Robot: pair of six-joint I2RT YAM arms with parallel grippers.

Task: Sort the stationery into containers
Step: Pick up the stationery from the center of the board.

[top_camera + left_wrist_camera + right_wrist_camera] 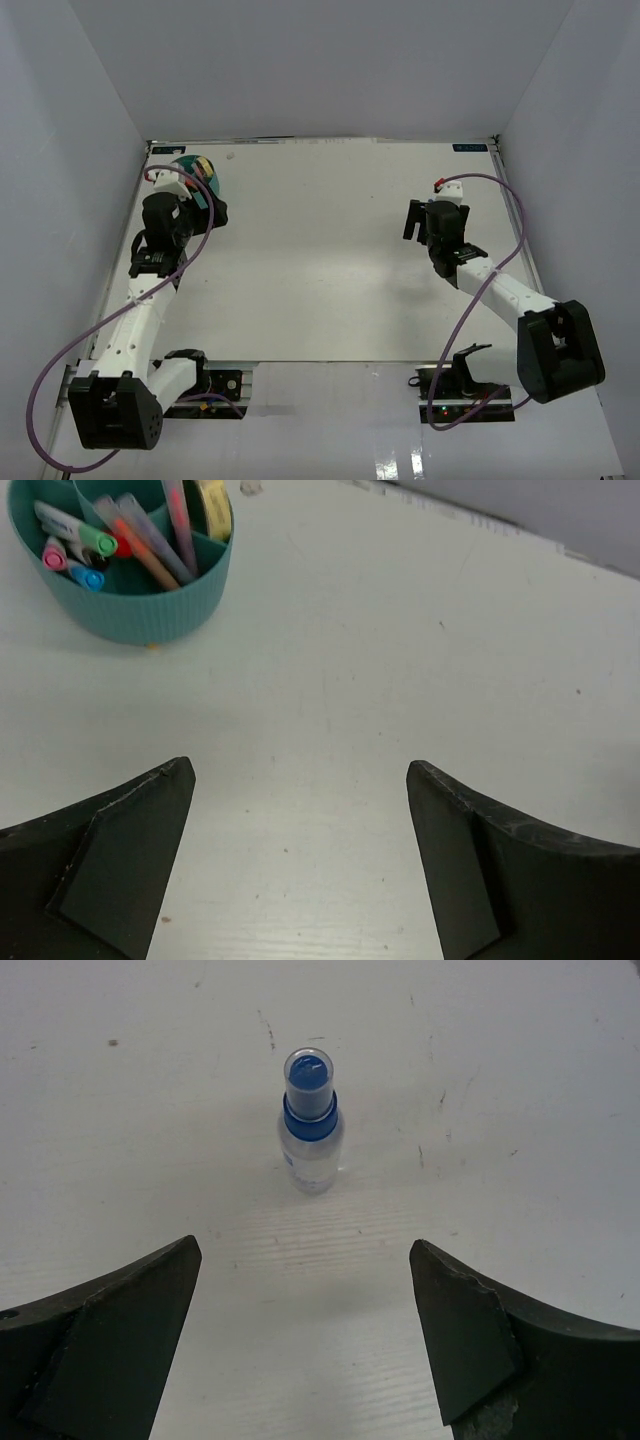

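I need to set the small clear bottle upright, so next I should pick it up with my right gripper by the opposite sides of its body, below the blue cap [311, 1130]. This keeps the bottle's base free.
The round teal organizer [150, 615] stands at the far left of the table, partly hidden behind my left arm in the top view [182, 161]. It holds several markers [140, 545] with pink, green, blue and red caps, and a cream tape roll [213, 506]. My left gripper [300, 780] is open and empty over bare table, just right of the organizer [215, 212]. A small clear bottle with a blue cap [311, 1130] stands upright just ahead of my right gripper [305, 1255], which is open and empty [420, 222]. No stapler-like piece shows.
White walls close the table on the left, back and right. The white tabletop [320, 260] stretches between the two arms. Purple cables [505, 200] loop beside each arm.
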